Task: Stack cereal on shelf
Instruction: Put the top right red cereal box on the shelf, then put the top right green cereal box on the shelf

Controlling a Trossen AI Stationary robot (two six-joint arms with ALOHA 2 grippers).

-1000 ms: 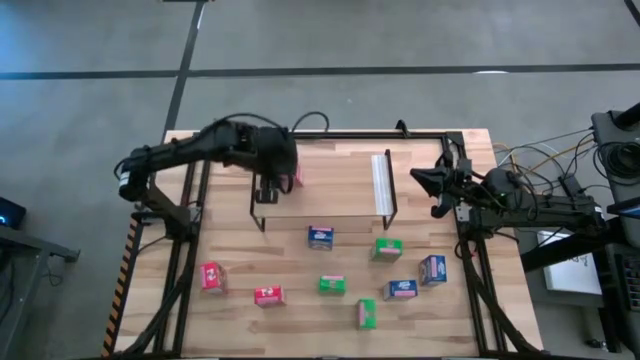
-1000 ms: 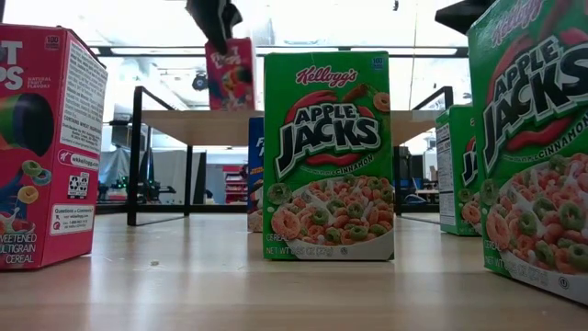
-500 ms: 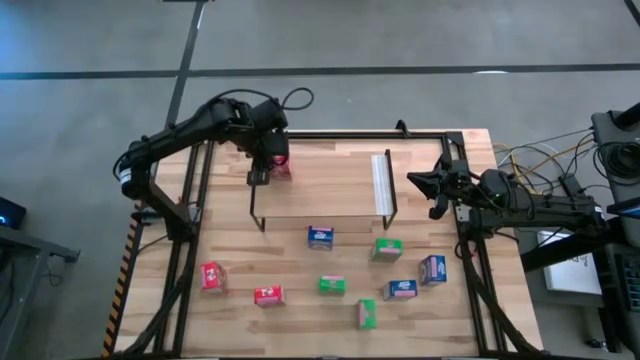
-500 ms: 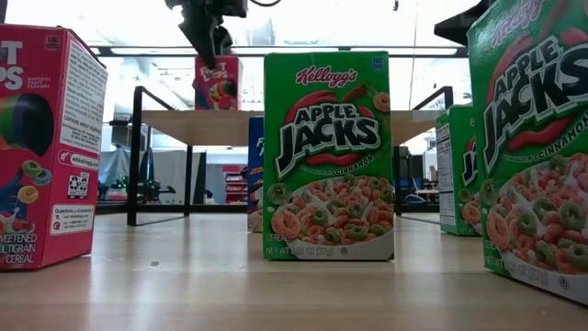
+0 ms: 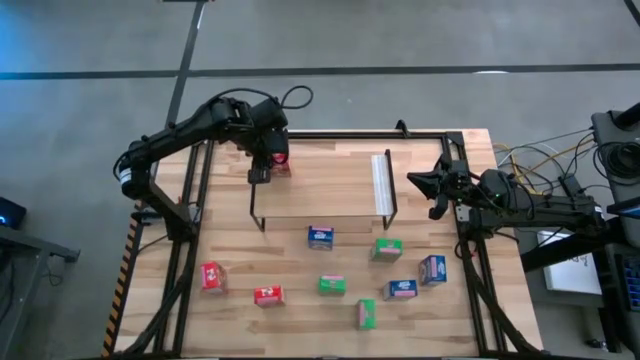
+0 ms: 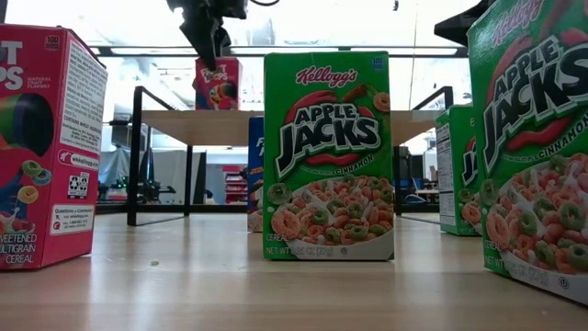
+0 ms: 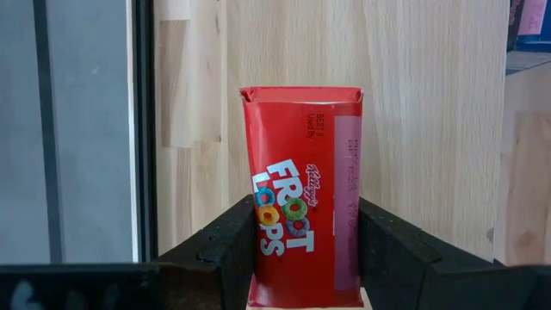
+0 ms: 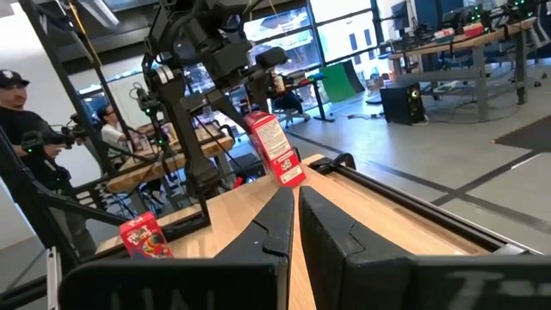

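Observation:
I will release the red cereal box (image 5: 281, 166) with my left gripper, because it stands upright on the shelf's wood top (image 5: 320, 185) between my left gripper's fingers.
A red cereal box (image 5: 281, 166) stands upright on the far left corner of the shelf (image 5: 330, 190), a low black wire rack with a wood top and a white strip (image 5: 381, 182) at its right end. My left gripper (image 5: 268, 162) is over it, shut on it; the low view shows gripper (image 6: 213, 41) above box (image 6: 218, 85). Several more boxes rest on their bases on the table nearer the front: red (image 5: 212, 277), red (image 5: 268, 295), blue (image 5: 320, 236), green (image 5: 388, 248). My right gripper (image 5: 418, 186) waits shut at the shelf's right end. My left gripper pinches the red cereal box between its two fingers (image 7: 225, 250), one on each of two opposite sides near the box's upper end (image 7: 301, 258). The fingers come from above, pointing down. The box is upright, its bottom (image 6: 218, 108) on the shelf's wood top.
Green boxes (image 5: 332, 285) (image 5: 367, 314) and blue boxes (image 5: 401, 289) (image 5: 432, 269) are scattered over the near right of the table. A bigger black frame (image 5: 190, 215) borders the table. The rest of the shelf top (image 6: 303, 124) is bare wood. People (image 8: 26, 129) show beyond the table.
My left gripper carried the red box toward the table's far edge and a little left, then lowered it onto the shelf's far left corner. It has kept still for the last half second. The right arm stayed put.

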